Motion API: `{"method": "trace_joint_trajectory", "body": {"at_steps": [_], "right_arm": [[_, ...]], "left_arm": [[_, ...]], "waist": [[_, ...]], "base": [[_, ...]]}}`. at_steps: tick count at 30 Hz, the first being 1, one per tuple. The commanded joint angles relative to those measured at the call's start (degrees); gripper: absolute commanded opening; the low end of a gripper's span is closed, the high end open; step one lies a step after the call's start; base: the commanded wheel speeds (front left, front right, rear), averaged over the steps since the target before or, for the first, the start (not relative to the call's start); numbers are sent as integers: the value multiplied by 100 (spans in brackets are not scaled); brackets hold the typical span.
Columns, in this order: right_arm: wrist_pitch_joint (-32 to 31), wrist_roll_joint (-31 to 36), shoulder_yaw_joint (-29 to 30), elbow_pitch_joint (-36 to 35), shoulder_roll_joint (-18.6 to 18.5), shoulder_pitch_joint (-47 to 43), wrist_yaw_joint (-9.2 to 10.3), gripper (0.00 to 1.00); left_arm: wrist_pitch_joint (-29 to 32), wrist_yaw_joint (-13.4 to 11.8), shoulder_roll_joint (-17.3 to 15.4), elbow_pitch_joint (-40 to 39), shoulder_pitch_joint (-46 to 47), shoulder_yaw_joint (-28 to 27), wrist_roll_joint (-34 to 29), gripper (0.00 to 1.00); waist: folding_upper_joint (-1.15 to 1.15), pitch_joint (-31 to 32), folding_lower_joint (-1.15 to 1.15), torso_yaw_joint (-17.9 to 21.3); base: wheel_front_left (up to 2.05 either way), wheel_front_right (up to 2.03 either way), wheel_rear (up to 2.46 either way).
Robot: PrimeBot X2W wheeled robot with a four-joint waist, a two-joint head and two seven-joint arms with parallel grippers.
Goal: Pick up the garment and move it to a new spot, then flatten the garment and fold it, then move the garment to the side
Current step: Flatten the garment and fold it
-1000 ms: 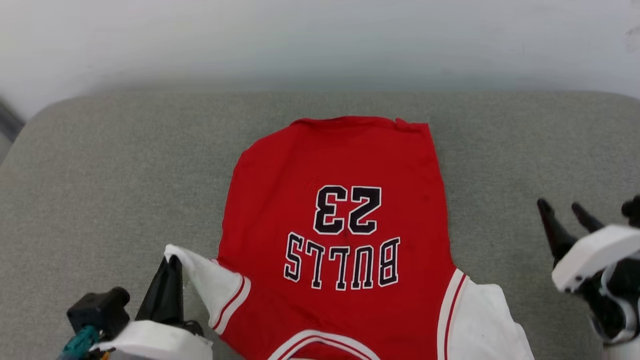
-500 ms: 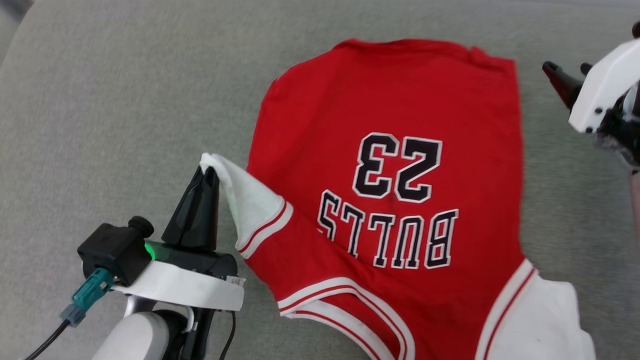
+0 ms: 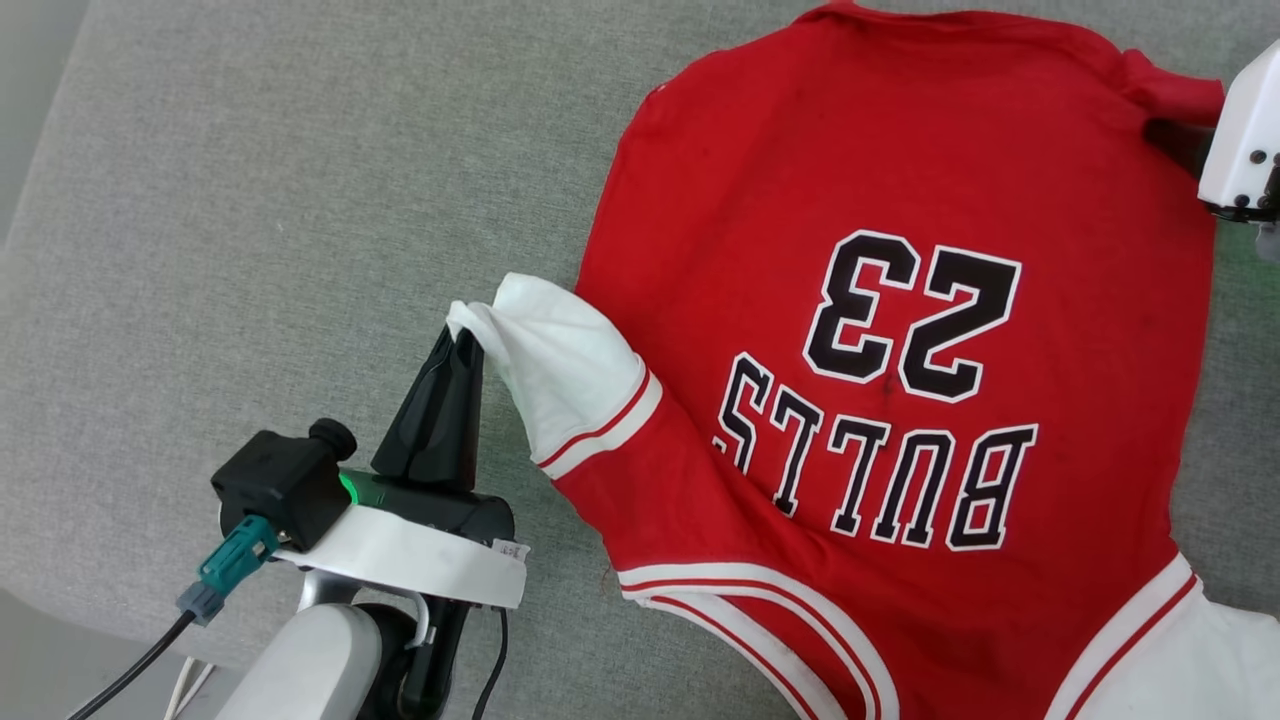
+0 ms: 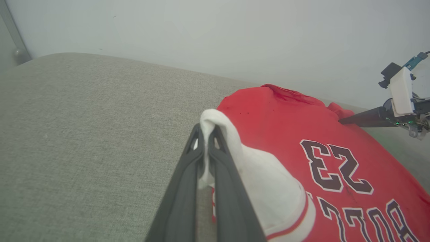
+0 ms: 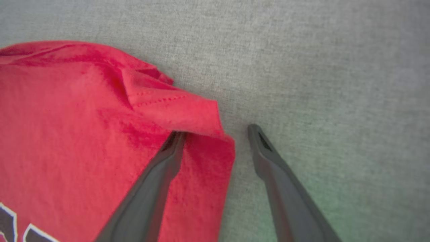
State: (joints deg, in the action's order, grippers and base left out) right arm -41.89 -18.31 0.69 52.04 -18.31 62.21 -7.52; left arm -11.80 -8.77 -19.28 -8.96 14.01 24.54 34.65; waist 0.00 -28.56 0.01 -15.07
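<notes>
My right gripper pinches the jersey by its red hem corner (image 5: 219,135) next. A folded flap (image 5: 177,107) stands up at the jersey's edge while the red cloth next to it lies flat.
The garment (image 3: 900,200), a red jersey with "BULLS 23" face up, lies spread on the grey cushion. My left gripper (image 3: 462,340) is shut on the tip of its white sleeve (image 3: 560,370), lifting it a little; the left wrist view shows the sleeve (image 4: 268,195) pinched between the fingers (image 4: 188,174). My right gripper (image 5: 215,131) stands open at the garment's far hem corner (image 5: 188,114). One finger rests on the red cloth under a folded flap and the other on the bare cushion. It shows at the head view's upper right edge (image 3: 1175,140).
The grey cushion (image 3: 250,200) extends wide to the left of the garment, with its front edge at the lower left (image 3: 60,620). A pale wall (image 4: 201,33) rises behind it. A cable (image 3: 130,670) hangs from my left wrist.
The head camera has dipped and come closer. My right gripper has travelled from beside the garment to its far hem corner. My left gripper keeps its hold on the sleeve.
</notes>
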Motion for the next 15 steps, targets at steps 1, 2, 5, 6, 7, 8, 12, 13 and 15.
{"method": "trace_joint_trajectory", "body": {"at_steps": [1, 2, 5, 6, 7, 8, 12, 13, 15], "right_arm": [[-135, 60, -67, 418, 219, -435, 6, 0], [-70, 81, -91, 408, 236, -410, 4, 0], [96, 86, -122, 338, 213, -332, 4, 0], [157, 108, -190, 298, 187, -311, 3, 0], [247, 70, -213, 231, 154, -266, 3, 0], [321, 60, -283, 156, 122, -235, 3, 0], [521, -44, -675, -192, -73, -368, 4, 0], [553, -100, -777, -307, -121, -464, 5, 0], [583, -232, -955, -586, -292, -648, 5, 0]], "left_arm": [[-26, 8, 13, 57, 60, -1, 23, 0], [-20, 13, 6, 92, 62, 2, 23, 0], [2, 24, -1, 171, 46, 8, 50, 0], [14, 21, -10, 220, 20, 9, 65, 0], [26, 25, -17, 261, -14, 18, 80, 0], [34, 18, -29, 310, -60, 16, 85, 0], [17, -80, -109, 494, -326, -124, 223, 0], [11, -116, -135, 524, -411, -180, 259, 0], [17, -180, -197, 552, -590, -263, 321, 0]], "waist": [[0, 81, -1, 10], [0, 134, -1, 24], [0, 277, -1, 69], [0, 367, -1, 99], [0, 468, -1, 130], [0, 579, -1, 169], [0, 1085, -1, 381], [0, 1209, -1, 447], [0, 1421, -1, 583]], "base": [[0, 0, 0], [0, 0, 0], [0, 0, 0], [0, 0, 0], [0, 0, 0], [0, 0, 0], [0, 0, 0], [0, 0, 0], [0, 0, 0]]}}
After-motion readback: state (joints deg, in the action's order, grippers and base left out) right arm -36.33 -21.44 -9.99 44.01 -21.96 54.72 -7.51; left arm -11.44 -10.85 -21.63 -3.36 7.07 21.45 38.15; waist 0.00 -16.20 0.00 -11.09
